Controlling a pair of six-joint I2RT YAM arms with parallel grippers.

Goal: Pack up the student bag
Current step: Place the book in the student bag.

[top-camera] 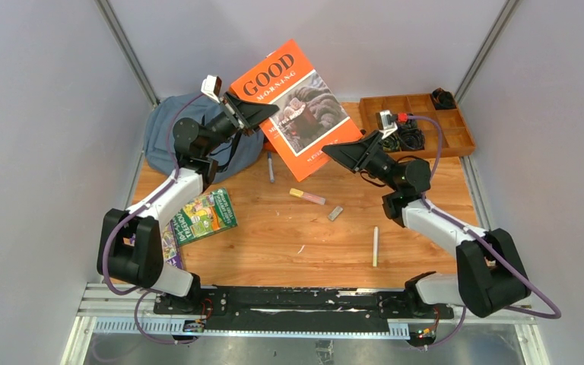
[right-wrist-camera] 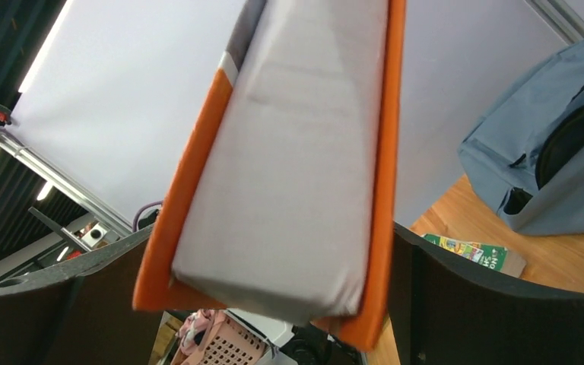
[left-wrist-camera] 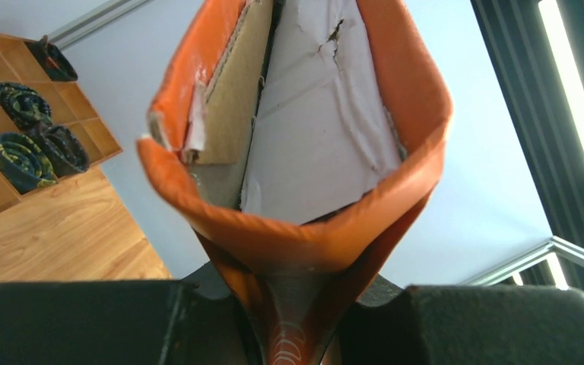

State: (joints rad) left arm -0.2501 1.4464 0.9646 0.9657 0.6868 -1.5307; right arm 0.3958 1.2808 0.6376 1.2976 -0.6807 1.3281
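Observation:
Next, the right gripper grabs the orange book by its page edge (top-camera: 340, 150) opposite the title. Then the book passes into the student bag.
A thick orange book (top-camera: 296, 106) titled "GOOD MORNING" hangs tilted above the back of the table. My left gripper (top-camera: 262, 112) is shut on its left spine edge; in the left wrist view the orange cover (left-wrist-camera: 312, 243) is pinched between the jaws (left-wrist-camera: 296, 319). My right gripper (top-camera: 342, 152) stands open around the book's lower right corner. In the right wrist view the page block (right-wrist-camera: 289, 175) fills the gap between the wide jaws (right-wrist-camera: 274, 304). The grey-blue student bag (top-camera: 163, 125) lies at the back left, behind the left arm, its dark opening seen in the right wrist view (right-wrist-camera: 532, 152).
A green book (top-camera: 205, 215) lies on a purple one (top-camera: 171, 255) at the left. A grey pen (top-camera: 271, 166), a yellow-pink marker (top-camera: 307, 197), an eraser (top-camera: 335, 214) and a white stick (top-camera: 376, 245) lie mid-table. A wooden compartment tray (top-camera: 456, 141) with rolled-up dark patterned cloths stands back right.

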